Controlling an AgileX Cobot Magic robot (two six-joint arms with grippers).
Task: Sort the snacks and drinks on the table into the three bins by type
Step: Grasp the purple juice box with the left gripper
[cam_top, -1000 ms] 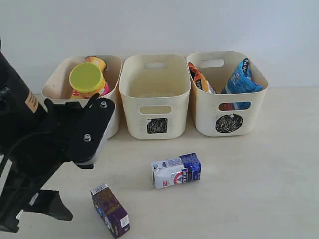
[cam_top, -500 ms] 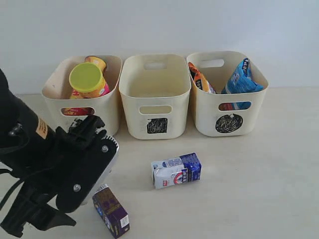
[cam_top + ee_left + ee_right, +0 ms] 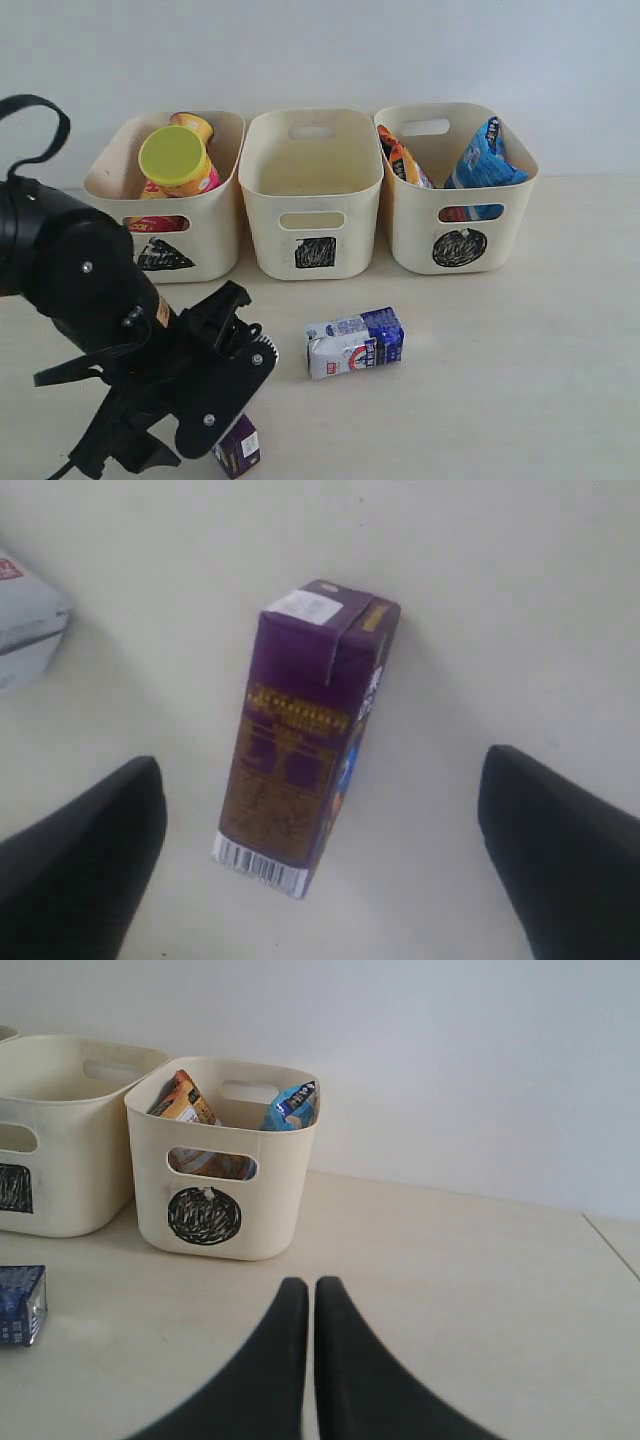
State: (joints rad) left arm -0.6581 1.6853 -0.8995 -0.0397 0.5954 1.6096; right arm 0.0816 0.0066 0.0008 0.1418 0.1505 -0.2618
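Observation:
The dark purple carton point(image 3: 238, 448) should go into the square bin, so I will pick it up next by its long sides with my left gripper.
A dark purple carton point(image 3: 305, 735) lies flat on the table point(image 3: 520, 380). My left gripper point(image 3: 322, 758) hangs open above it, one finger on each side and neither touching. In the exterior view the left arm point(image 3: 120, 300) hides most of that carton point(image 3: 238, 448). A blue and white carton point(image 3: 355, 342) lies on its side mid-table. The triangle bin point(image 3: 225, 235) holds a pink canister with a lime lid point(image 3: 175, 158) and a yellow canister point(image 3: 195, 125). The circle bin point(image 3: 410, 230) holds an orange bag point(image 3: 402, 158) and a blue bag point(image 3: 485, 155). My right gripper point(image 3: 312, 1285) is shut and holds nothing.
The square bin point(image 3: 260, 230) stands between the other two, with nothing showing inside. All three bins line the back of the table against a pale wall. The right wrist view shows the circle bin point(image 3: 290, 1210) and the blue carton's end point(image 3: 20, 1305).
My left arm has swung down and to the right, from beside the triangle bin to over the purple carton, which it now mostly covers. The cartons and the right gripper have not moved.

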